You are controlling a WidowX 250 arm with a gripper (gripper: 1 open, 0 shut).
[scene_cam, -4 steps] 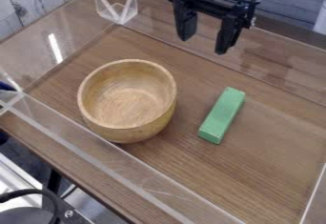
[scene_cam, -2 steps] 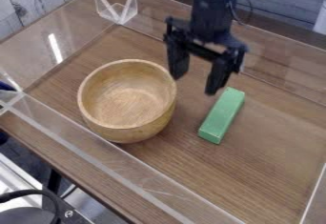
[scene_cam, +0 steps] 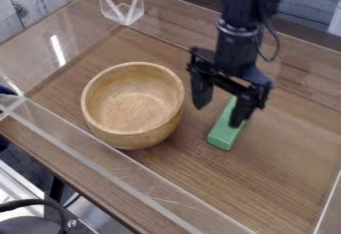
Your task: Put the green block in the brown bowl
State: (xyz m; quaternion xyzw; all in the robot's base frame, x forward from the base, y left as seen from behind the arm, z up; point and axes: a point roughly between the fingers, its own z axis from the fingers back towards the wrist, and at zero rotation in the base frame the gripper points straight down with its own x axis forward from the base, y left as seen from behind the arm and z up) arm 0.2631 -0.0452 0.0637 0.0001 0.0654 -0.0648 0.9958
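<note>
It isn't time to close on the green block's middle [scene_cam: 226, 127] yet: my gripper's fingers are still above that middle. My gripper needs to first come down about 4 cm.
The green block [scene_cam: 225, 133] lies flat on the wooden table, to the right of the brown bowl [scene_cam: 134, 104]. My gripper [scene_cam: 224, 99] points straight down above the block's middle, its jaws open wide. One finger [scene_cam: 202, 91] stands to the block's left, while the other finger [scene_cam: 245, 107] hides the block's far end from view. Whether the fingertips touch the block cannot be told. The bowl stands upright with nothing in it.
Clear acrylic walls [scene_cam: 80, 153] fence the wooden table [scene_cam: 286, 178] on all sides. A clear plastic bracket [scene_cam: 123, 7] stands at the back left corner. The black arm [scene_cam: 246, 14] rises behind the gripper.
The gripper has come down and toward the front from the back of the table to above the green block's middle, staying open. Block and bowl have not moved.
</note>
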